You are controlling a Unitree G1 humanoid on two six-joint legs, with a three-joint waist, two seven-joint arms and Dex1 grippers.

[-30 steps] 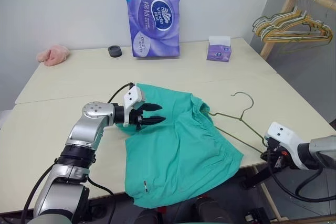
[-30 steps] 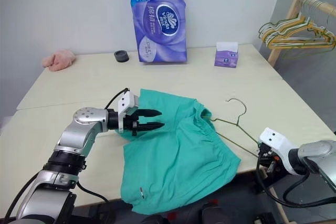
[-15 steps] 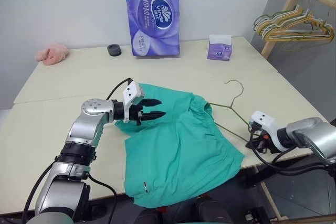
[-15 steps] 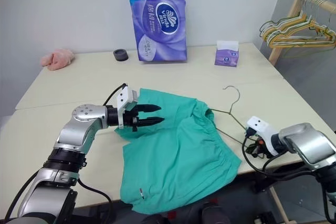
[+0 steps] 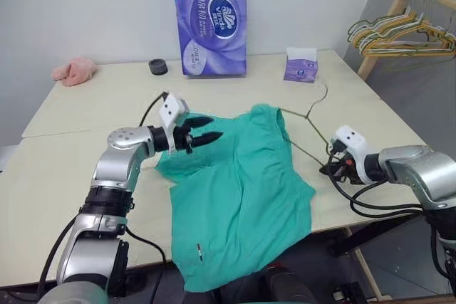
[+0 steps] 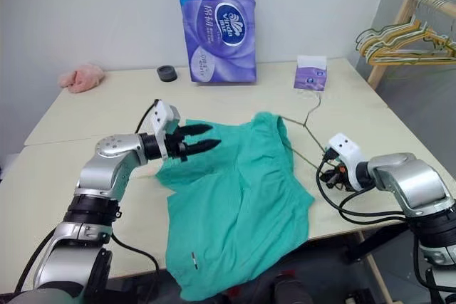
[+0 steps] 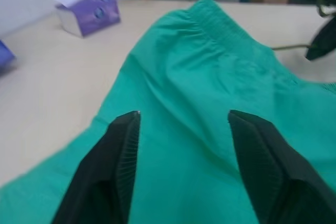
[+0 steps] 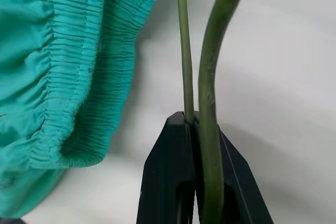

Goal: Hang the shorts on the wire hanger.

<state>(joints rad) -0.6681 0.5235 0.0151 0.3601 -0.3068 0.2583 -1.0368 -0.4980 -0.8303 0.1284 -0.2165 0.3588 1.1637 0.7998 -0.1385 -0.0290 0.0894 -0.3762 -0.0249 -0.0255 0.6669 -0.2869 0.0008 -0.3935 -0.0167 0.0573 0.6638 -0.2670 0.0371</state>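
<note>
I should next grab the shorts point(image 5: 242, 176) with my left gripper by the raised corner of the gathered waistband point(image 5: 266, 110), since they lie slack and flat on the tabletop.
The teal-green shorts point(image 5: 242, 176) lie spread on the table, lower end hanging over the front edge. Their gathered waistband point(image 8: 68, 77) faces the wire hanger point(image 8: 211, 51), whose far arm runs into the waistband opening and whose hook point(image 5: 322, 95) points toward the back of the table. My right gripper point(image 5: 329, 169) is shut on the hanger's wire just right of the shorts. My left gripper point(image 5: 216, 127) hovers open over the shorts' upper left part, with nothing between its fingers point(image 7: 123, 150).
A tall purple tissue pack point(image 5: 210, 19), a small purple tissue box point(image 5: 300, 65), a black round object point(image 5: 158, 67) and a pink cloth point(image 5: 73, 70) stand along the table's back. A wooden rack with bunched hangers point(image 5: 399, 33) stands at the far right.
My right gripper has carried the hanger inward and toward the back, pushing it into the waistband; the shorts' right side has bunched leftward. My left gripper rose and stayed about as open as before.
</note>
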